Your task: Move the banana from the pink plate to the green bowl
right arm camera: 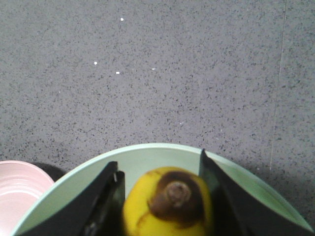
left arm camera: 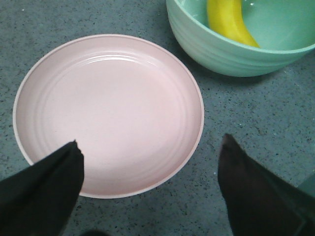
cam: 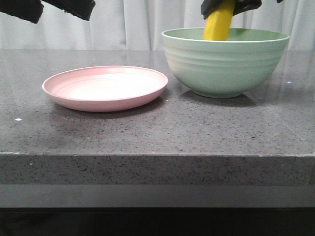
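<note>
The yellow banana's lower end is down inside the green bowl's rim, so it is time for my right gripper to open now.
The yellow banana point(cam: 218, 23) hangs upright in my right gripper point(cam: 229, 6), its lower end down inside the green bowl point(cam: 224, 64) at the right of the table. In the right wrist view the fingers point(right arm camera: 106, 196) press on both sides of the banana point(right arm camera: 142, 216), whose dark tip faces the camera, over the bowl's rim point(right arm camera: 147, 147). The pink plate point(cam: 106, 88) sits empty to the left of the bowl. My left gripper point(left arm camera: 150, 142) is open and empty above the plate's near edge point(left arm camera: 108, 108). The left wrist view also shows the banana point(left arm camera: 229, 22) in the bowl point(left arm camera: 231, 59).
The dark speckled stone table point(cam: 157, 132) has its front edge close to the camera. A white curtain point(cam: 133, 19) hangs behind. The plate and bowl nearly touch. A corner of the plate point(right arm camera: 15, 182) shows in the right wrist view.
</note>
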Available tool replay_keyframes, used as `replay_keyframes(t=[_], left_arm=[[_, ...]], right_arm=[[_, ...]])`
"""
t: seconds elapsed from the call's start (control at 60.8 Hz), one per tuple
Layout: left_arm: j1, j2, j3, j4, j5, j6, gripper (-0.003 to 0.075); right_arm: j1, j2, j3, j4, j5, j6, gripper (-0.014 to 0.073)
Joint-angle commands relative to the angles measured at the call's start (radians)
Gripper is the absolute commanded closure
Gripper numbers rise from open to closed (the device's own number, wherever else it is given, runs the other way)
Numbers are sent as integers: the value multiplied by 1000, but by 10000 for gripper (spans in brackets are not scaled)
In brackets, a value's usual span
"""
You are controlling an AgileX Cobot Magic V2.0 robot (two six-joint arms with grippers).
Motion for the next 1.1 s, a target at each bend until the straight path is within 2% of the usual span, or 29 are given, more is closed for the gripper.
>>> replay_keyframes(t=[0.0, 0.296, 0.379, 0.592, 0.724, 0.806, 0.955, 1.086], left_arm=[[1, -24, -30, -18, -67, -9, 166], [1, -24, -30, -18, -70, -9, 166], [1, -24, -30, -18, -71, -9, 166], [1, -24, -30, -18, -72, -9, 166], [1, -24, -30, -18, -72, -9, 166], [1, -24, -30, -18, -72, -9, 166], [1, -24, -30, -18, -72, -9, 166], [1, -24, -30, -18, -74, -9, 166]], right_arm=[[-5, -39, -39, 2, -53, -9, 349], [-5, -38, -39, 2, -93, -9, 52], [-5, -39, -39, 2, -97, -9, 18], [-5, -57, -39, 2, -102, -9, 20], [-5, -82, -39, 2, -104, -9, 94], [-7, -98, -39, 2, -107, -9, 193], [-7, -125, -39, 0, -115, -9, 424], [-7, -144, -39, 0, -119, -9, 552]])
